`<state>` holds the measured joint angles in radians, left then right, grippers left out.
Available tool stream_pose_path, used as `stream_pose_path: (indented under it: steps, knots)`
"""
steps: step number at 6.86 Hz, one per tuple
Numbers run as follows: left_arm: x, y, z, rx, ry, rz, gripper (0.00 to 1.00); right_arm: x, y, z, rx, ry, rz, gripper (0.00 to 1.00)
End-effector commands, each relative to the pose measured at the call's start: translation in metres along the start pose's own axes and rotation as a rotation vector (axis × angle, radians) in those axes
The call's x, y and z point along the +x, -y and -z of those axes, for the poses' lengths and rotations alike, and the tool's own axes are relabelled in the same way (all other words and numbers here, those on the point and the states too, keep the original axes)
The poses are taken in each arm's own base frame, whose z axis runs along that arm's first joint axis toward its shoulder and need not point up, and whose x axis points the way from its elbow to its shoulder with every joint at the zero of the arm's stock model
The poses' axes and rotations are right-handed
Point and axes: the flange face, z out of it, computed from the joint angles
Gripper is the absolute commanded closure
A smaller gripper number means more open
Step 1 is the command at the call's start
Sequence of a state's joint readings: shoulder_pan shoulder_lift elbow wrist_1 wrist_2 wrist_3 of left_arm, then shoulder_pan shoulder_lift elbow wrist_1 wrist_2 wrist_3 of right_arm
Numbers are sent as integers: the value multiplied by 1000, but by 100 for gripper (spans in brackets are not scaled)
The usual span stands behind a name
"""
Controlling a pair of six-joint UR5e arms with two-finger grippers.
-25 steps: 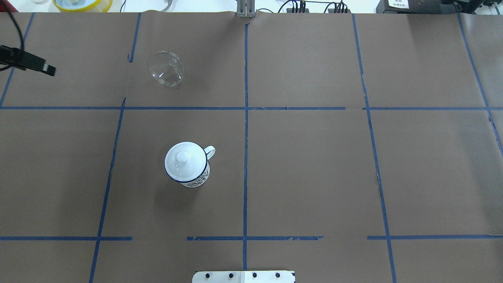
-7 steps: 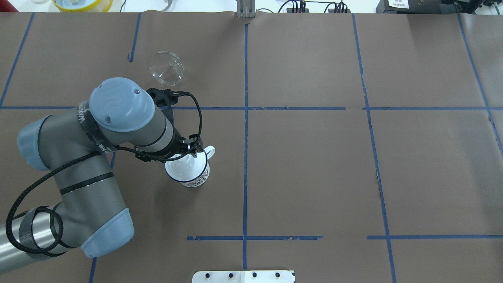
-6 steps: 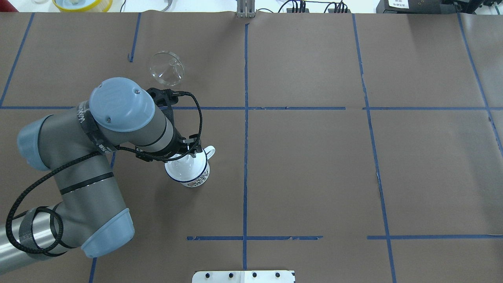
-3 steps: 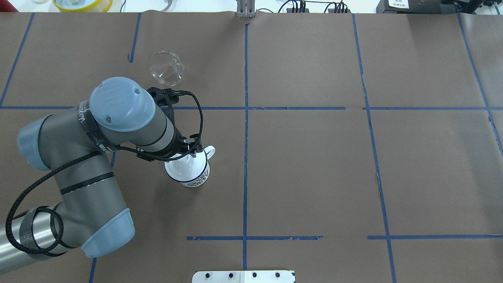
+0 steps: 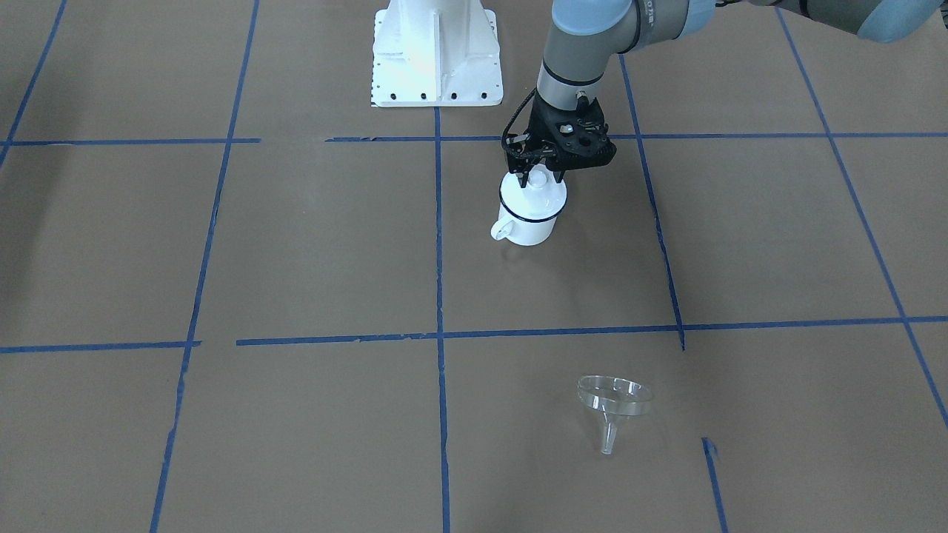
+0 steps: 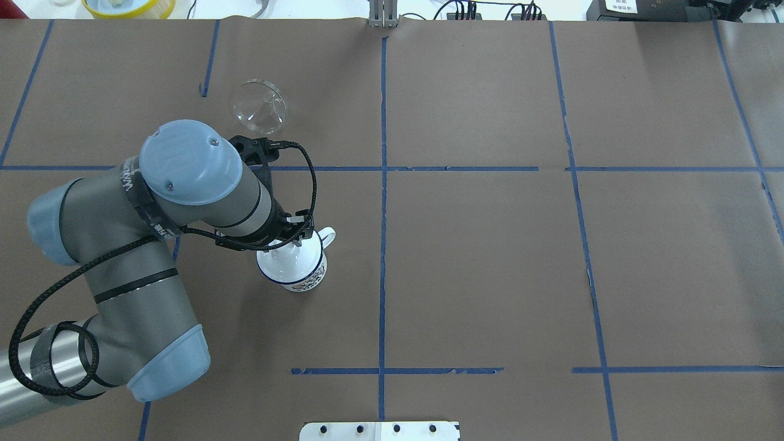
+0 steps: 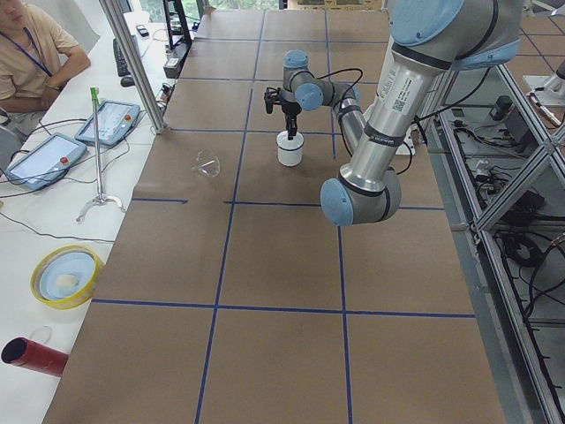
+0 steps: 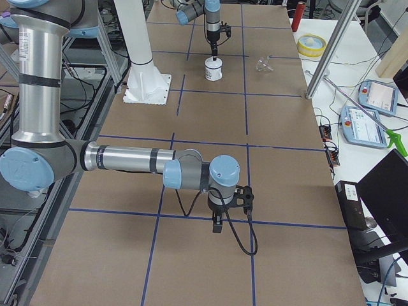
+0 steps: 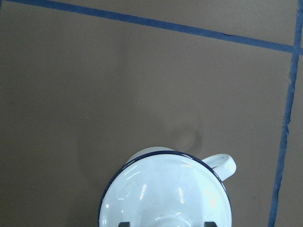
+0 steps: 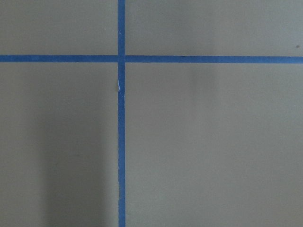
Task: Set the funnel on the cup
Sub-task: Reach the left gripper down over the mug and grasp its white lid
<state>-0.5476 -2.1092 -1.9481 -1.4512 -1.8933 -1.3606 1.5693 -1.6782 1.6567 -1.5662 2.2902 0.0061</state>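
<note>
I should grab the white lid by its knob [image 5: 537, 178] next with my left gripper. That will free the cup [image 5: 527, 226] for the funnel.
The cup [image 5: 527, 226], a white mug with a dark blue rim, stands left of the table's centre [image 6: 300, 278] and carries a white round lid [image 5: 544, 196] with a knob. My left gripper [image 5: 540, 180] hangs straight above it, partly open, with one finger on each side of the knob. The left wrist view shows the lid [image 9: 156, 189] and both fingertips [image 9: 124, 223] at the bottom edge. The clear funnel [image 5: 615, 396] lies on its side farther out [image 6: 259, 110], apart from the cup. My right gripper [image 8: 217, 224] shows only in the exterior right view, so I cannot tell its state.
The table is covered in brown paper with a grid of blue tape lines [image 6: 382, 184]. The robot's white base plate [image 5: 435, 52] sits at the near edge. A yellow bowl [image 6: 127, 6] and cables lie beyond the far edge. An operator [image 7: 31, 53] sits by tablets.
The left arm, out at the far left 3.6 s ago, has come over the cup. In the last second it has shifted slightly and its gripper has partly closed. Cup, lid and funnel have not moved.
</note>
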Motion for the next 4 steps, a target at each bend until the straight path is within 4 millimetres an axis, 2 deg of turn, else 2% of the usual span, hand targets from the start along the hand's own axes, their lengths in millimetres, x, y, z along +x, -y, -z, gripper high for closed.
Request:
stream_pose_path:
  steps: [1, 3, 4]
  knots:
    - [0, 0, 1, -1, -2, 0, 54, 0, 0, 0, 0, 0, 0, 0]
    - [0, 0, 1, -1, -2, 0, 54, 0, 0, 0, 0, 0, 0, 0]
    - [1, 0, 1, -1, -3, -1, 59, 0, 0, 0, 0, 0, 0, 0]
